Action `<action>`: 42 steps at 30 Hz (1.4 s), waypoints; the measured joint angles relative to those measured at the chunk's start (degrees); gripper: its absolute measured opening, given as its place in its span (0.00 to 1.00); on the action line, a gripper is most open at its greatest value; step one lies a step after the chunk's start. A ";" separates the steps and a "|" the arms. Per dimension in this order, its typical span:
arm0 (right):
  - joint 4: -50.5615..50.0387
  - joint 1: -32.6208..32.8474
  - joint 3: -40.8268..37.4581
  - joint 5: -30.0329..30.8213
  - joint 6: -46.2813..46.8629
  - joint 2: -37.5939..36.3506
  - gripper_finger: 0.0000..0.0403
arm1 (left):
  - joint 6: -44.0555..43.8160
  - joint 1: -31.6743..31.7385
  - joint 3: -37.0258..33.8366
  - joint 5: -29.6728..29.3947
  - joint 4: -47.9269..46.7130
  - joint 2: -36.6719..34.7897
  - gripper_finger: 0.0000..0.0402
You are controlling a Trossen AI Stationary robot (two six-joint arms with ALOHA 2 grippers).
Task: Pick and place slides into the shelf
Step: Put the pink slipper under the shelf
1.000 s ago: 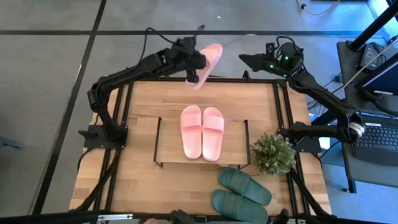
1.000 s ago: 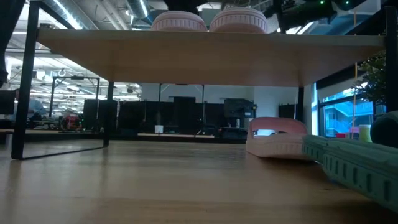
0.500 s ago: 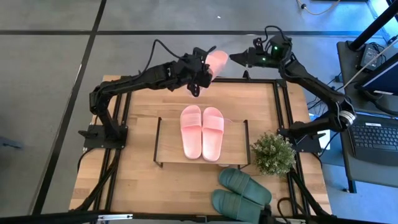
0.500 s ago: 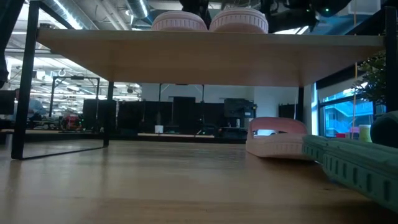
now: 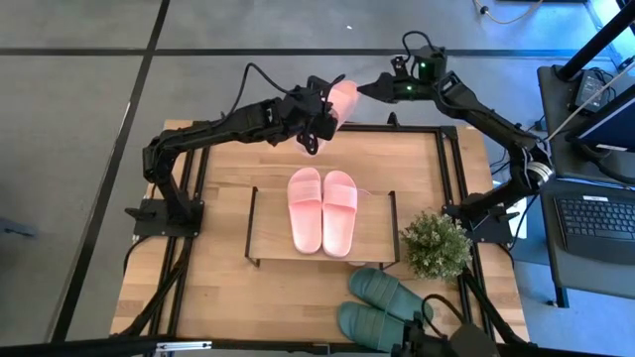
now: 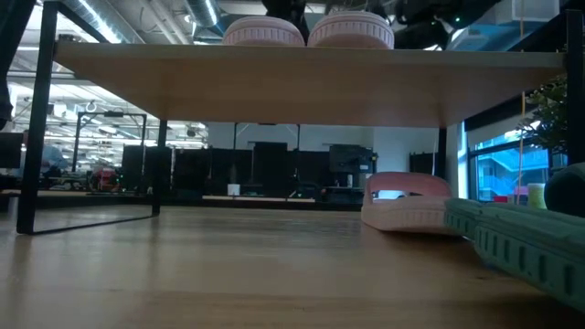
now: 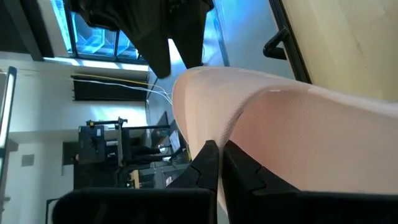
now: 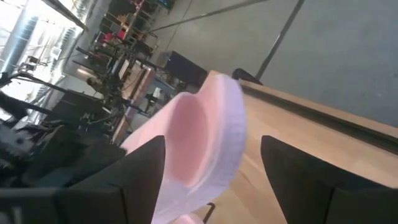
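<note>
My right gripper grabs the pink slide by the loose end [image 5: 348,91] of its sole [image 5: 352,90] next, to place the slide into the shelf.
My left gripper [image 5: 316,127] is shut on one light pink slide [image 5: 339,97] and holds it in the air over the table's far edge. My right gripper [image 5: 375,89] is open, just right of that slide. In the right wrist view its fingers stand on either side of the slide's free end [image 8: 199,137]; I cannot tell whether they touch it. The shelf [image 5: 273,223] stands mid-table with a pink pair [image 5: 322,210] lying soles down on its top board. Another pink slide [image 6: 407,206] lies on the table below it. The dark green pair [image 5: 385,309] lies near the table's near edge. My left gripper pinches the pink slide's strap edge [image 7: 205,134] between its two shut fingers [image 7: 249,177]. The slide is lifted clear of the table, tilted up and away from the gripper toward the right arm.
A small potted plant [image 5: 437,244] stands right of the shelf. In the low view a green slide [image 6: 521,242] lies close at the right. Bare wood [image 5: 213,288] shows left of the shelf.
My right gripper has swung toward the table's left, closing on the held slide until its fingers flank the free end. My left gripper has shifted slightly right and the slide has tipped up more steeply.
</note>
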 joint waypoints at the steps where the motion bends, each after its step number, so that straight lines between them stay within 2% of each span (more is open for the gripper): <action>1: -0.12 0.00 0.30 0.02 -0.01 0.47 0.66 | 0.00 0.00 0.00 0.00 -0.01 0.00 0.00; 13: 0.19 0.00 0.81 -0.37 0.23 1.54 0.66 | 0.02 -0.77 0.00 0.00 1.42 -0.04 0.00; 18: 0.93 0.31 0.81 -0.46 1.09 1.54 0.62 | 1.43 -1.86 0.00 0.00 2.34 -0.07 0.00; 22: 1.47 0.50 0.81 -2.18 1.50 1.54 0.55 | 1.96 -2.57 -0.02 0.11 4.17 -0.08 0.00; 29: 1.48 1.03 0.81 -3.13 1.46 1.54 0.36 | 1.99 -2.60 -0.02 -0.95 4.25 -0.09 0.00; 37: 1.55 1.16 0.81 -3.04 -3.14 1.54 0.14 | 1.92 -2.62 -0.04 -0.94 3.90 -0.09 0.01; 42: 1.57 1.16 0.79 -3.03 -4.56 1.54 0.12 | 1.77 -2.37 -0.04 -0.96 3.44 -0.09 0.07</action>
